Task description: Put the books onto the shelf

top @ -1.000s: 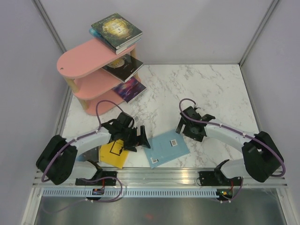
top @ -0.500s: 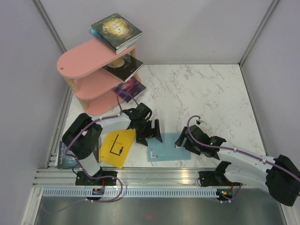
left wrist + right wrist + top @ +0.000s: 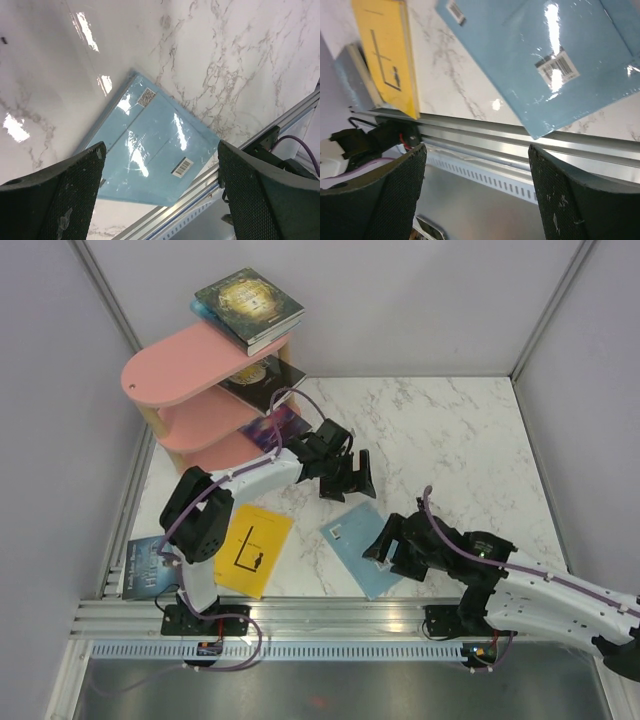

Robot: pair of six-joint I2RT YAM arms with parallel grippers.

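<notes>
I should next use my left gripper to grab the light blue book (image 3: 352,540) by its edge facing the yellow book. The opposite side then stays free for my right gripper.
The pink shelf (image 3: 185,390) stands at the back left with dark books on its top (image 3: 248,305), middle (image 3: 262,377) and bottom (image 3: 277,427) tiers. A light blue book (image 3: 352,540) (image 3: 150,145) (image 3: 545,55) lies flat near the front edge. To its left is a yellow book (image 3: 255,550) (image 3: 387,55), and a dark book (image 3: 150,567) lies at the left edge. My left gripper (image 3: 352,482) (image 3: 160,200) hangs open just behind the blue book. My right gripper (image 3: 383,543) (image 3: 477,195) is open and raised at that book's right side, with nothing between its fingers.
The aluminium rail (image 3: 340,615) (image 3: 510,145) runs along the near edge, right by the blue book's corner. Grey walls close in the left, back and right sides. The marble table (image 3: 450,440) stretches to the back right.
My left gripper has swung back and to the right, off the yellow book. My right arm has risen beside the blue book, which has turned. The dark book at left is uncovered.
</notes>
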